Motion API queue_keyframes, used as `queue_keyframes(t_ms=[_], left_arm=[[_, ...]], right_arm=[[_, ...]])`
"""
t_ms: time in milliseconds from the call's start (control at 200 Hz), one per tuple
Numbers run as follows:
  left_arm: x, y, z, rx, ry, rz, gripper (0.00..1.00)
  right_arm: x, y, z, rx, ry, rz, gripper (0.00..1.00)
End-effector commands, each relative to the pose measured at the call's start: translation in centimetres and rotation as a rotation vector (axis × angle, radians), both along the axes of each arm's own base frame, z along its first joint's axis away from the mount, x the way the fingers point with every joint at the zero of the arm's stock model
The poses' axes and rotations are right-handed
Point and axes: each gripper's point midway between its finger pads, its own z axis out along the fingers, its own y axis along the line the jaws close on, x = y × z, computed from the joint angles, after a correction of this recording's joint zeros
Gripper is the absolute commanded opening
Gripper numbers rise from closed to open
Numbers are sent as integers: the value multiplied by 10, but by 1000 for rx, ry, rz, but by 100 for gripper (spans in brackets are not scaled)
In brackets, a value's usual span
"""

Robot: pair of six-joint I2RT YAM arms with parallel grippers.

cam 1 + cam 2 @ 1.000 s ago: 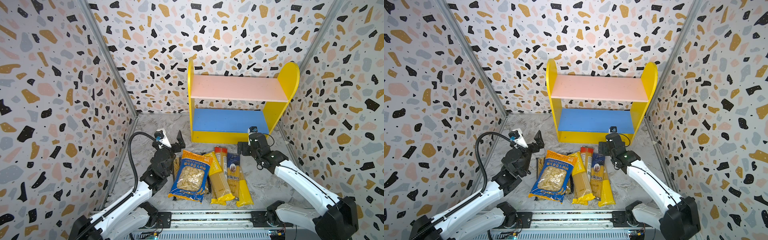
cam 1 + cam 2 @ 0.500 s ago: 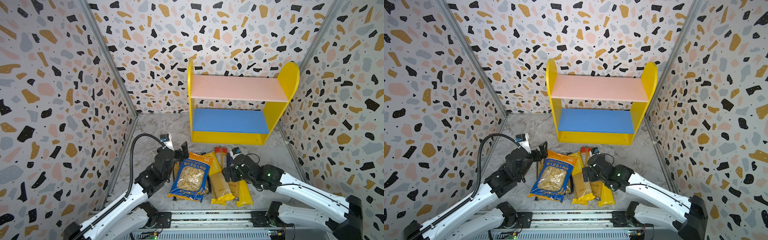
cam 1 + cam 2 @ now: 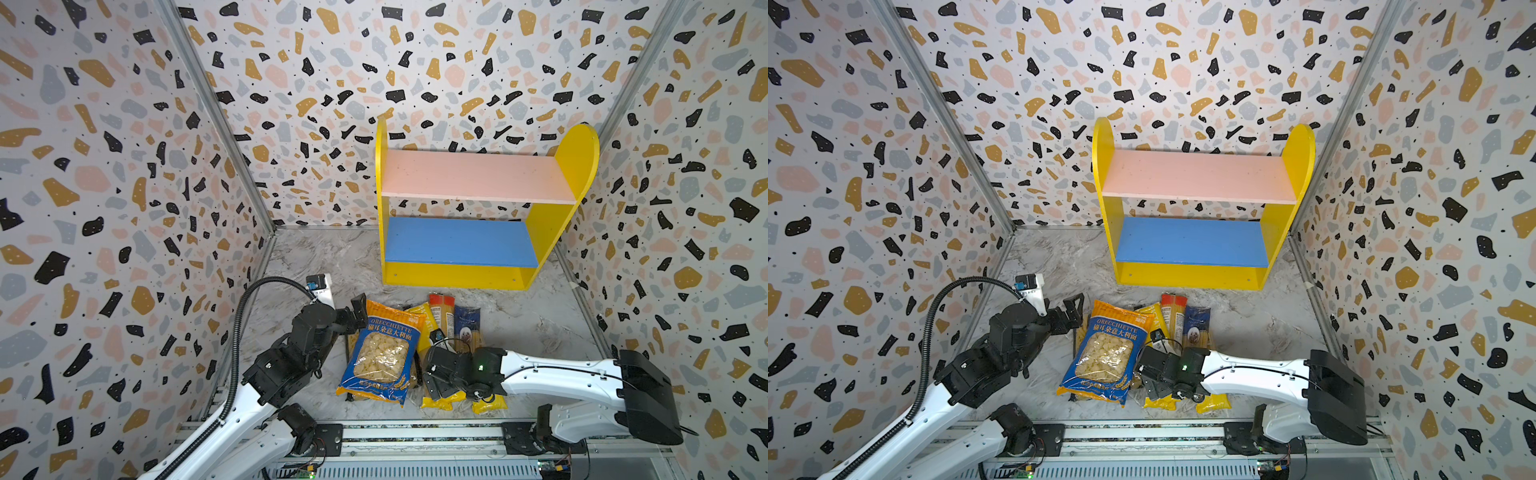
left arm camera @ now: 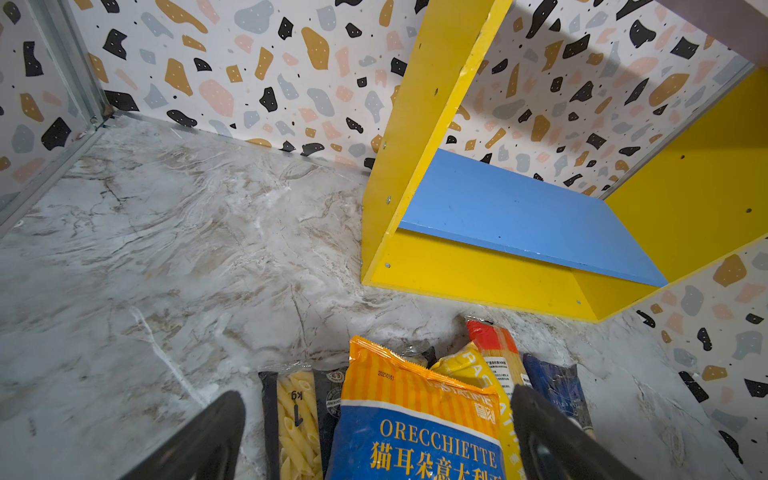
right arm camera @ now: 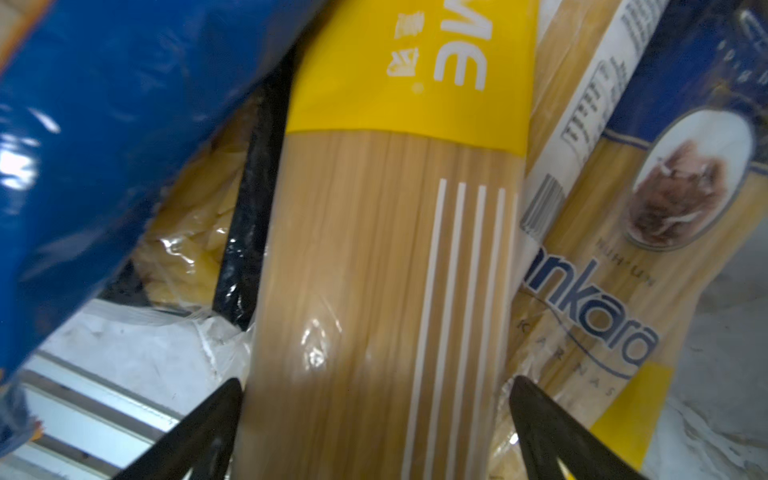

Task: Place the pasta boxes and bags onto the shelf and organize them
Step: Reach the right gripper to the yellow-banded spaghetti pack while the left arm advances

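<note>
My right gripper is open, with its fingers at the sides of the yellow spaghetti pack in the right wrist view. It is time to close on the pack, so that I can lift it next.
The pasta packs lie in a heap on the marble floor in front of the shelf (image 3: 457,274). On top lies the blue-orange orecchiette bag (image 3: 384,357) (image 4: 419,424). Beside it are a yellow spaghetti pack (image 5: 395,270), a red-orange pack (image 3: 441,307) and a dark blue pack (image 3: 467,328) (image 5: 623,208). A dark penne bag (image 4: 299,415) peeks out under the orecchiette bag. My left gripper (image 3: 355,311) (image 4: 376,397) hangs open over the far end of the orecchiette and penne bags. My right gripper (image 3: 436,378) (image 5: 376,383) is open, with one finger on each side of the yellow spaghetti pack near its near end.
The shelf's pink upper board (image 3: 469,174) and blue lower board (image 3: 457,241) hold nothing. Patterned walls close in on three sides. A metal rail (image 3: 415,432) runs along the front, just in front of the packs' near ends.
My right arm swung from beside the shelf down to the near end of the packs and now straddles the yellow pack. My left gripper moved toward the front, to the orecchiette bag's far end.
</note>
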Motion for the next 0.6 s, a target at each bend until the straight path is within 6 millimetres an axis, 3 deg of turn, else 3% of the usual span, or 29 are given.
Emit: queue_keyframes(t_ms=[0,205,385,596], left_arm=[[-4,-3,4,18,9,-28,100],[-4,-4,7,27,9,-41,100],[-3,-4,13,31,-3,-45,100],[-2,-4,12,59,2,-45,100]], right_arm=[[5,2,-1,-18,-25,-12,98],[10,8,-10,-72,-32,3,88],[10,9,-8,-82,-21,6,57],[8,-3,11,-3,-15,-16,39]])
